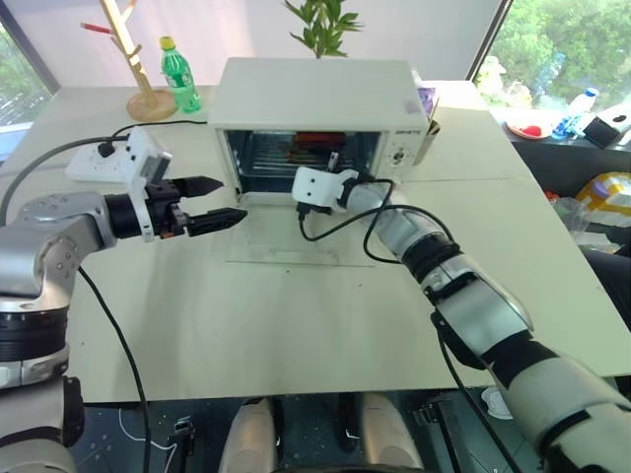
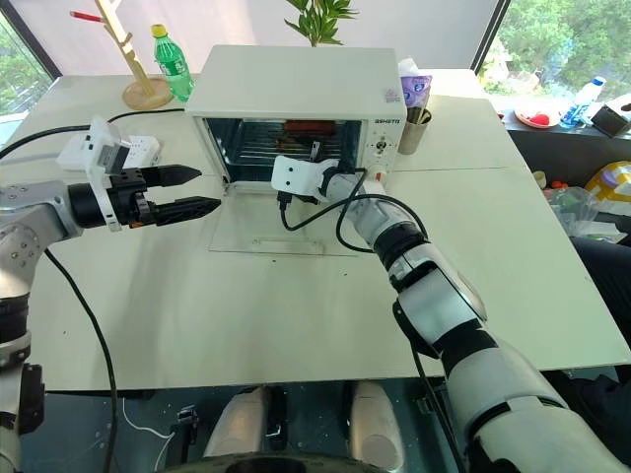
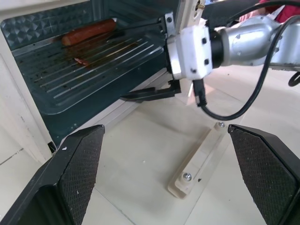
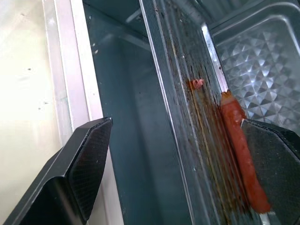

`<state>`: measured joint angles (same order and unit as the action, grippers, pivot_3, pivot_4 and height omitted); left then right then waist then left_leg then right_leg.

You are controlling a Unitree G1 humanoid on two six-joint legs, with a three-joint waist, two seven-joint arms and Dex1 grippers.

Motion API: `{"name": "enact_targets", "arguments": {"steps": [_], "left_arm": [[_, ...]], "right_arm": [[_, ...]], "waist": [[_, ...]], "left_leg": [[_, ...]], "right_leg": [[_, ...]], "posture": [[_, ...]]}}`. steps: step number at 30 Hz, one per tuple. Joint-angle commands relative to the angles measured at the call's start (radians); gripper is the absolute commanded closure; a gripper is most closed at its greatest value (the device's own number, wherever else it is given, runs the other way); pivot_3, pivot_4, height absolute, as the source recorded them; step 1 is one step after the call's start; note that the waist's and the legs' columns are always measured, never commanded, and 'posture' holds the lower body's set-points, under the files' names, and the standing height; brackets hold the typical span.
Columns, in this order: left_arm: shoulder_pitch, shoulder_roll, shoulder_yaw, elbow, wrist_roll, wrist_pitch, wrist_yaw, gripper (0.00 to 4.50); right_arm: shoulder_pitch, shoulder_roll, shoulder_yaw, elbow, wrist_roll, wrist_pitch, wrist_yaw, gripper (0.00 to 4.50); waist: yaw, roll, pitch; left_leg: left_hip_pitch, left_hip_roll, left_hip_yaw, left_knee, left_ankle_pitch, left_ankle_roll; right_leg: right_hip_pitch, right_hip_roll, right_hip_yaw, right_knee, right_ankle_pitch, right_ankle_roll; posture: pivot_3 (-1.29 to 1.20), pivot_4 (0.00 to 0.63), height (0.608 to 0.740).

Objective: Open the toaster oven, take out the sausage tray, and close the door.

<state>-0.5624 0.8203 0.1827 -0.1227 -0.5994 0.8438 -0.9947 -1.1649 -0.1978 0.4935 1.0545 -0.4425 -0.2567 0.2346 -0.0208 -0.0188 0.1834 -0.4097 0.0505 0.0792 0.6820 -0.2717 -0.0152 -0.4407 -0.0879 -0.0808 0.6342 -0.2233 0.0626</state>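
Observation:
The flat part of the tray is far wider than my fingers, so my left gripper needs to grip the tray next by its thin rim [image 3: 52, 112] near the middle of one of its short sides.
The white toaster oven [image 1: 315, 94] stands at the back of the table. Its glass door [image 1: 296, 246] lies folded down flat, with the bar handle [image 3: 197, 164] nearest me. Inside, the silver sausage tray [image 3: 93, 61] rests on its rack, and one red sausage [image 3: 89, 32] lies near its back. My right gripper [image 4: 177, 123] is at the oven's mouth and open. One finger is below the tray's front rim and the other above it. My left gripper [image 1: 233, 199] hovers open and empty to the left of the oven, pointing at it.
A green bottle [image 1: 179, 74] and a wooden stand [image 1: 138, 59] are at the back left. A white power strip [image 1: 99, 158] lies behind my left arm. A cup [image 1: 426, 108] stands right of the oven. A black cable [image 1: 335, 232] loops over the open door.

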Motion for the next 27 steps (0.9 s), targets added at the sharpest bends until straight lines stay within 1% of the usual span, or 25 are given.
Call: {"name": "enact_targets", "arguments": {"steps": [1, 2, 3, 4, 9, 11, 12, 21, 27], "left_arm": [[-0.024, 0.020, 0.022, 0.006, -0.007, -0.028, -0.004, 0.00], [-0.027, 0.020, 0.017, 0.014, -0.003, -0.034, -0.007, 0.00], [-0.030, 0.019, 0.011, 0.022, 0.001, -0.039, -0.009, 0.00], [-0.033, 0.018, 0.007, 0.028, 0.004, -0.045, -0.010, 0.00], [-0.050, 0.009, -0.008, 0.045, 0.005, -0.058, -0.010, 0.00], [-0.054, 0.007, -0.014, 0.050, 0.006, -0.063, -0.011, 0.00], [-0.058, 0.005, -0.019, 0.056, 0.009, -0.068, -0.012, 0.00], [-0.087, -0.001, -0.044, 0.112, 0.024, -0.105, -0.030, 0.00], [-0.124, -0.002, -0.062, 0.153, 0.039, -0.122, -0.044, 0.00]], "right_arm": [[-0.056, 0.013, -0.015, 0.036, -0.021, -0.044, -0.038, 1.90], [-0.060, 0.016, -0.016, 0.045, -0.025, -0.049, -0.043, 2.35], [-0.063, 0.017, -0.017, 0.052, -0.029, -0.054, -0.048, 2.99], [-0.065, 0.019, -0.017, 0.057, -0.033, -0.057, -0.052, 3.46], [-0.065, 0.022, -0.019, 0.074, -0.043, -0.067, -0.062, 3.46], [-0.063, 0.021, -0.021, 0.076, -0.045, -0.070, -0.063, 4.28], [-0.062, 0.022, -0.023, 0.078, -0.048, -0.071, -0.064, 4.44], [-0.048, 0.018, -0.024, 0.061, -0.077, -0.080, -0.075, 4.44], [-0.022, 0.005, -0.018, 0.012, -0.094, -0.098, -0.075, 4.44]], "waist": [[0.000, 0.000, 0.000], [0.000, 0.000, 0.000], [0.000, 0.000, 0.000], [0.000, 0.000, 0.000], [0.000, 0.000, 0.000], [-0.001, 0.000, 0.000], [-0.001, 0.000, 0.000], [0.000, 0.000, 0.000], [0.001, 0.000, 0.000]], "left_leg": [[0.000, 0.000, 0.000, 0.000, 0.000, 0.000], [0.000, 0.000, 0.000, 0.000, 0.000, 0.000], [0.000, 0.000, 0.000, 0.000, 0.000, 0.000], [0.000, 0.000, 0.000, 0.000, 0.000, 0.000], [0.000, 0.000, 0.000, 0.000, 0.000, 0.000], [0.000, 0.000, 0.000, 0.000, 0.000, 0.000], [0.000, 0.000, 0.000, 0.000, 0.000, 0.000], [0.000, 0.000, 0.000, 0.000, 0.000, 0.000], [0.000, 0.000, 0.000, 0.000, 0.000, 0.000]], "right_leg": [[0.000, 0.000, 0.000, 0.000, 0.000, 0.000], [0.000, 0.000, 0.000, 0.000, 0.000, 0.000], [0.000, 0.000, 0.000, 0.000, 0.000, 0.000], [0.000, 0.000, 0.000, 0.000, 0.000, 0.000], [0.000, 0.000, 0.000, 0.000, 0.000, 0.000], [0.000, 0.000, 0.000, 0.000, 0.000, 0.000], [0.000, 0.000, 0.000, 0.000, 0.000, 0.000], [0.000, 0.000, 0.000, 0.000, 0.000, 0.000], [0.000, 0.000, 0.000, 0.000, 0.000, 0.000]], "posture": [[0.00, 0.150, 0.722], [0.00, 0.150, 0.722], [0.00, 0.150, 0.722], [0.00, 0.150, 0.722], [0.00, 0.150, 0.722], [0.00, 0.150, 0.722], [0.00, 0.150, 0.722], [0.00, 0.150, 0.722], [0.00, 0.150, 0.722]]}}
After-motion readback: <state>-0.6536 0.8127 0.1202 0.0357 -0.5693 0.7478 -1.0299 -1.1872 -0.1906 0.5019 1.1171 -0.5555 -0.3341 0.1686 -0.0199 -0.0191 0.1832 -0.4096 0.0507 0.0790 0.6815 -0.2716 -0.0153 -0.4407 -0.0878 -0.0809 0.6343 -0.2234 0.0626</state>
